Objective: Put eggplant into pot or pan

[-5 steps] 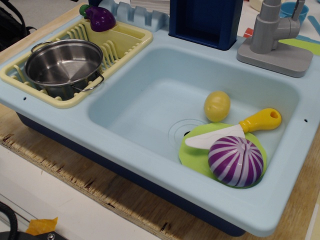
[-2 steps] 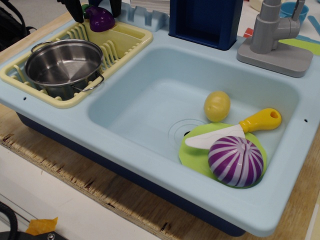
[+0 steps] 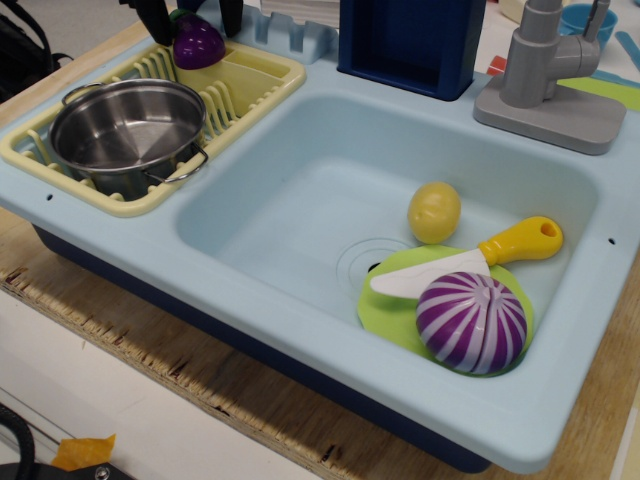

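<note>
The eggplant needs to go into the steel pot (image 3: 125,130), so my gripper should grab it next by its green stem end (image 3: 179,15).
The small purple eggplant (image 3: 198,48) sits at the far end of the yellow dish rack (image 3: 250,85), at the top left. My gripper (image 3: 195,30) hangs over it from the top edge. Its two black fingers (image 3: 157,25) stand either side of the eggplant, open, close to its sides. The green stem cap is mostly hidden. The shiny steel pot (image 3: 125,130) with wire loop handles stands empty in the near end of the same rack, to the front left of the eggplant.
The light-blue sink (image 3: 300,200) holds a yellow lemon-like toy (image 3: 434,211), a green plate (image 3: 385,310), a yellow-handled toy knife (image 3: 480,255) and a purple-and-white striped dome (image 3: 471,322). A grey faucet (image 3: 545,70) and a dark-blue box (image 3: 410,40) stand behind.
My gripper has come down from the top edge around the eggplant. The eggplant has shifted slightly and now looks rounder. Nothing else moved.
</note>
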You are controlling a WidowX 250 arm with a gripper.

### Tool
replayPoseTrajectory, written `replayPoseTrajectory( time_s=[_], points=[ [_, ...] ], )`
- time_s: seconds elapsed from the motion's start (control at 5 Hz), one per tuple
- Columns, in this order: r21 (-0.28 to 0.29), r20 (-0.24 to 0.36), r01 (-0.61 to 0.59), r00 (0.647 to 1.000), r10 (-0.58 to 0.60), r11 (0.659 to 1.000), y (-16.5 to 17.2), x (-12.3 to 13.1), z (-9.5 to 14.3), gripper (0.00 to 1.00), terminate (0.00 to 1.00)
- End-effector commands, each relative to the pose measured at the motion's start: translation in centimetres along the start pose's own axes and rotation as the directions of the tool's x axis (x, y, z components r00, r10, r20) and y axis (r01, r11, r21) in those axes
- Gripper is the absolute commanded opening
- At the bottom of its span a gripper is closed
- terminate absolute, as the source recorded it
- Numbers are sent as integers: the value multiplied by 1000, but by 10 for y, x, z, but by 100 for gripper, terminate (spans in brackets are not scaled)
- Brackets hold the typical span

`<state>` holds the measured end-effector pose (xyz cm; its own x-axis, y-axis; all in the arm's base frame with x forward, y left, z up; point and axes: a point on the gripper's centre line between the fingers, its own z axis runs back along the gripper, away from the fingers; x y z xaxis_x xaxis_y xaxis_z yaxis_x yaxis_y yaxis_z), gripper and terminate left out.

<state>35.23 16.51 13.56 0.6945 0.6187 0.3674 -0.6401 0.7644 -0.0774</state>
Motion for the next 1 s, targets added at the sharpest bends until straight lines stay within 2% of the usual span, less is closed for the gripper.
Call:
replayPoseTrajectory(
  time_s=[0.0, 0.2, 0.4, 0.8],
  points=[
    [-6, 15, -6, 1000, 7, 1000, -5, 1, 16, 0, 0],
    [19, -16, -26, 1000, 26, 999, -4, -3, 22, 0, 0],
    [10, 4, -57, 998, 57, 998, 0, -6, 36, 0, 0],
    [85, 1, -149, 989, 150, 985, 18, -22, 58, 0, 0]
  ],
)
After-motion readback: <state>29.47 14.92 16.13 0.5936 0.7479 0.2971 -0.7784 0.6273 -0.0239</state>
